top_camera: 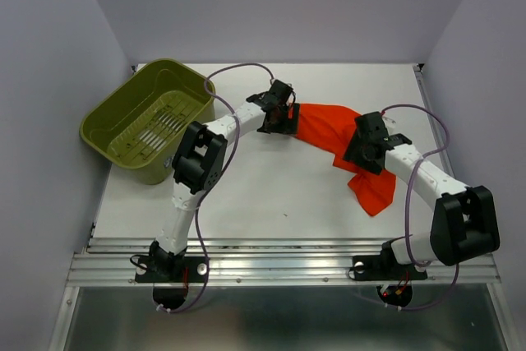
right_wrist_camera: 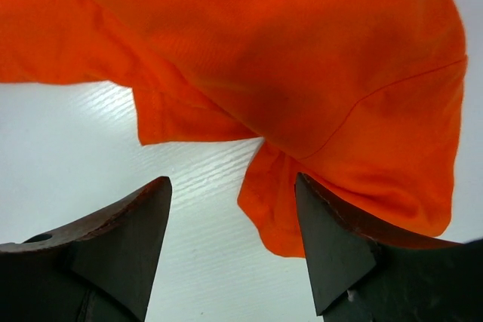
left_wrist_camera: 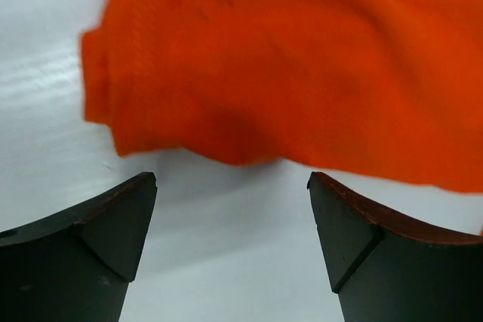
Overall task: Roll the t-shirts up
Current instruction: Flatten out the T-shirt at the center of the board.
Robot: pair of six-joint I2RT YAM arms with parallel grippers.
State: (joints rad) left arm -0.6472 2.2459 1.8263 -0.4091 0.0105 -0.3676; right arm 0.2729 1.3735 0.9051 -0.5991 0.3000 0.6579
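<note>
My left gripper grabs the orange-red t-shirt by the hem at its basket-side end (top_camera: 296, 131) (left_wrist_camera: 217, 142) next. Then it spreads the t-shirt out for rolling.
The orange-red t-shirt (top_camera: 333, 133) lies bunched in a slanted strip on the white table, right of centre. My left gripper (top_camera: 286, 118) sits at the shirt's left end. In the left wrist view it (left_wrist_camera: 232, 180) stands open over bare table, with the t-shirt's (left_wrist_camera: 302, 58) hem just ahead of the fingertips. My right gripper (top_camera: 367, 149) hovers over the shirt's lower right part. In the right wrist view its (right_wrist_camera: 230, 183) jaws stand open, and a hanging fold of the t-shirt (right_wrist_camera: 272, 209) lies between them, against the right finger (right_wrist_camera: 332, 246).
An olive-green slotted plastic basket (top_camera: 140, 168) stands at the table's left, beside the left arm's elbow. White walls close in the back and sides. A metal rail (top_camera: 279, 265) runs along the near edge by the arm bases.
</note>
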